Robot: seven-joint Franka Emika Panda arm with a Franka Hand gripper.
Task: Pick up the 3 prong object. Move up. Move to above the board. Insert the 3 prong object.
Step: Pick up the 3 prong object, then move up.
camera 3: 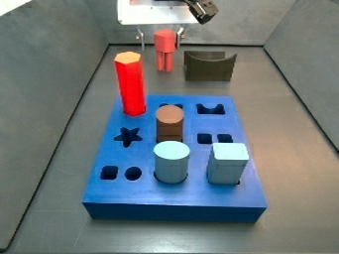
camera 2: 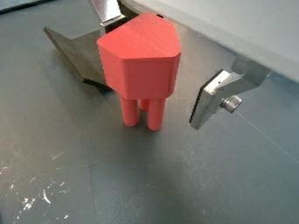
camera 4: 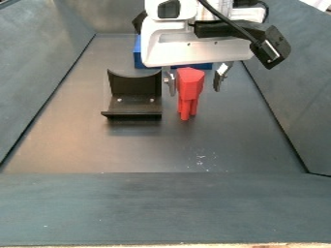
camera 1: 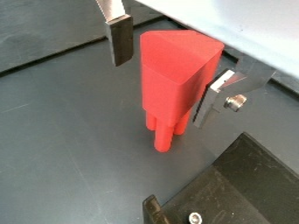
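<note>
Next, my gripper grips the 3 prong object by its wide top (camera 3: 165,40) (camera 1: 176,61) to insert it, leaving its thin prongs free.
The 3 prong object (camera 1: 176,74) is a salmon-red peg with a wide rounded-triangle top. It stands on its thin prongs on the dark floor, as both wrist views show (camera 2: 138,66). My gripper (camera 1: 163,87) straddles it, open, with one finger (camera 1: 121,39) on each side and a small gap showing. In both side views the gripper (camera 3: 165,35) is low over the peg (camera 4: 191,92), at the far end from the board (camera 3: 146,193). The board is a thick blue block with shaped holes.
The fixture (camera 3: 207,65) stands just beside the peg (camera 4: 131,97). On the board stand a tall red hexagonal column (camera 3: 130,84), a brown cylinder (camera 3: 169,121), a pale blue cylinder (camera 3: 172,161) and a pale blue cube (camera 3: 228,162). Grey walls enclose the floor.
</note>
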